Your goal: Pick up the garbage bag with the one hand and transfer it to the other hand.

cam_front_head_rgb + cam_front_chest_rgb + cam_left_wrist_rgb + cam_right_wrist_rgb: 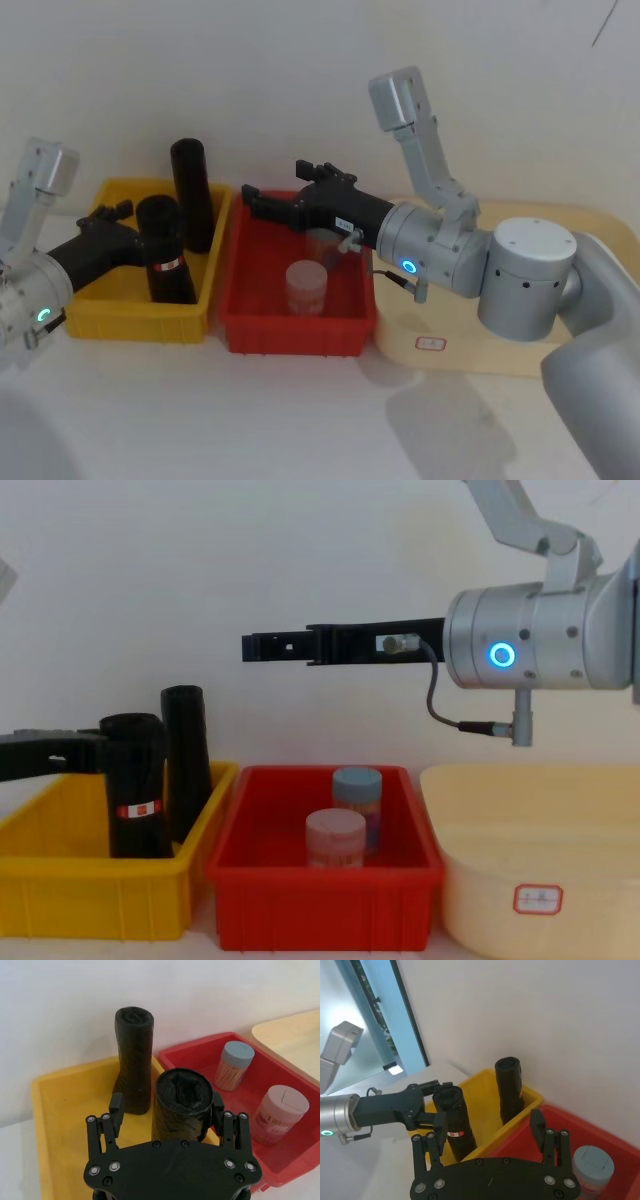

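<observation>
Next, my left gripper grips the bag by its upper part [134, 742], and the garbage bag's lower part [140, 832] stays free for my other hand to take.
The garbage bag [165, 250], a short thick black roll with a red-and-white label band, stands upright in the yellow bin [130, 322]. My left gripper [135, 232], on the green-lit arm, is open and straddles the roll's upper part. In the left wrist view one finger [116, 1105] stands clear of the bag [182, 1105] and the other sits at its side. My right gripper [275, 185], on the blue-lit arm, hovers open and empty above the red bin [290, 330], its tips pointing toward the yellow bin. The chest view places it [250, 645] well above the bag [135, 790].
A taller plain black roll [190, 190] stands behind the garbage bag in the same bin. The red bin holds a pink-lidded jar [335, 837] and a blue-lidded jar [357, 795]. A cream tray [530, 850] lies to the right, and a white wall stands close behind.
</observation>
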